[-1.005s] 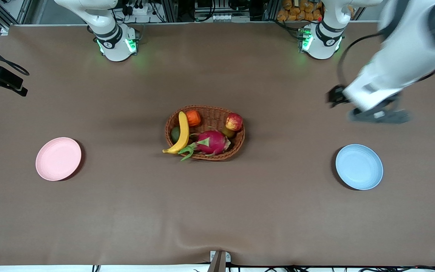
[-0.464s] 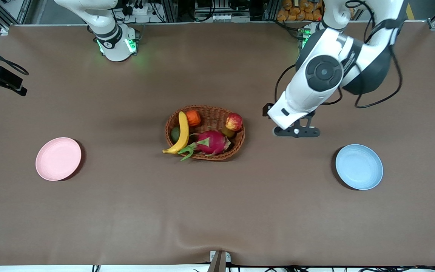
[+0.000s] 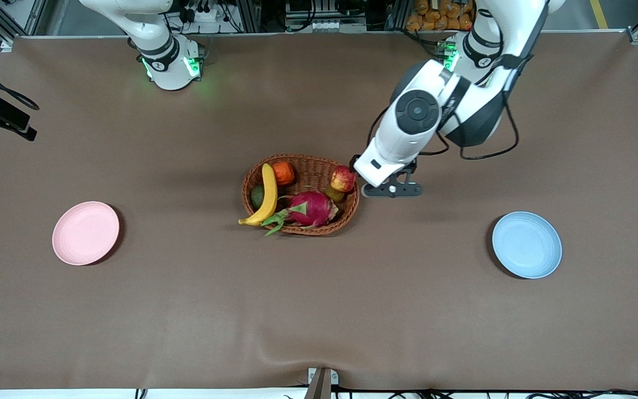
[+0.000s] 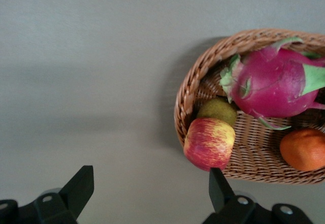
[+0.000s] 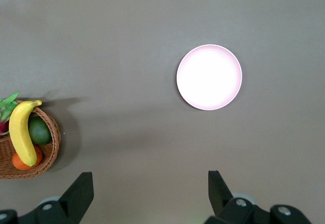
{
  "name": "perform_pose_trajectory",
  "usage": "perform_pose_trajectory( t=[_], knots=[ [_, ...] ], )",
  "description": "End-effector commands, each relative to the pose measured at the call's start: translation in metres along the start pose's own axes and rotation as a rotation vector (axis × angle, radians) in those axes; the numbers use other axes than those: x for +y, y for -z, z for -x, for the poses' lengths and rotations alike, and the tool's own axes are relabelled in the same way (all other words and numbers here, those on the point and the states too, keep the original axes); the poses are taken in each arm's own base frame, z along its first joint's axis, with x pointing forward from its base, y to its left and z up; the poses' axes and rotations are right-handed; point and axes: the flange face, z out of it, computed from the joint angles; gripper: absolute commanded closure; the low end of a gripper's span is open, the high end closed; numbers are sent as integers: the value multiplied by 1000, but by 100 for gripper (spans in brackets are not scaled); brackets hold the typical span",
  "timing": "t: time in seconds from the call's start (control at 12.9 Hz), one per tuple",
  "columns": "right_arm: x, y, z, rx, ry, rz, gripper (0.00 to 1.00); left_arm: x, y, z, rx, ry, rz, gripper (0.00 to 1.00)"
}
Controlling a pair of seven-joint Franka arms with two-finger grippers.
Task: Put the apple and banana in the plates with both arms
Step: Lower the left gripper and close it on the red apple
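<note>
My left gripper grips the apple (image 3: 343,178) by its rounded sides next, to place fruit in the blue plate (image 3: 526,244).
The red and yellow apple (image 3: 343,178) lies in the wicker basket (image 3: 319,163) at its rim toward the left arm's end, and shows in the left wrist view (image 4: 209,142). The yellow banana (image 3: 266,195) lies at the basket's other end, its tip over the rim. My left gripper (image 3: 392,189) hangs open and empty over the table just beside the basket, close to the apple (image 4: 150,188). My right gripper (image 5: 148,191) is open and empty, high over bare table between the pink plate (image 5: 209,77) and the basket. The pink plate (image 3: 86,233) and the blue plate (image 3: 526,244) are empty.
The basket also holds a pink dragon fruit (image 3: 310,209), an orange ribbed fruit (image 3: 283,173), a green fruit (image 3: 257,196) and a small brownish fruit (image 3: 334,194). My black right gripper shows at the left edge of the front view.
My left arm has swung from over the left arm's end of the table toward the middle. Its gripper now hangs beside the basket by the apple. The fruits and plates have not moved.
</note>
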Motion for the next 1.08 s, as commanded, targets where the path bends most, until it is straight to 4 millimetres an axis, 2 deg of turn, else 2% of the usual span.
perform_pose_trajectory(
  t=[0.0, 0.08, 0.39, 0.62, 0.85, 0.93, 1.01],
  knots=[
    [0, 5, -1, 0, -15, 8, 0, 25, -24, 5, 1, -5, 46, 0],
    [0, 5, -1, 0, -16, 9, 0, 38, -30, 11, 0, 6, 78, 0],
    [1, 5, -1, 0, -18, 8, 0, 57, -67, 20, -14, 28, 68, 0],
    [2, 7, -1, 3, -20, 9, 0, 66, -100, 23, -6, 18, 74, 0],
    [2, 6, -2, 3, -20, 8, 0, 66, -113, 21, -5, 14, 71, 0],
    [1, 5, -1, 0, -18, 8, 0, 65, -121, 21, -12, 3, 65, 7],
    [1, 5, -1, -1, -18, 8, 0, 65, -123, 21, -10, -6, 59, 28]
  ],
)
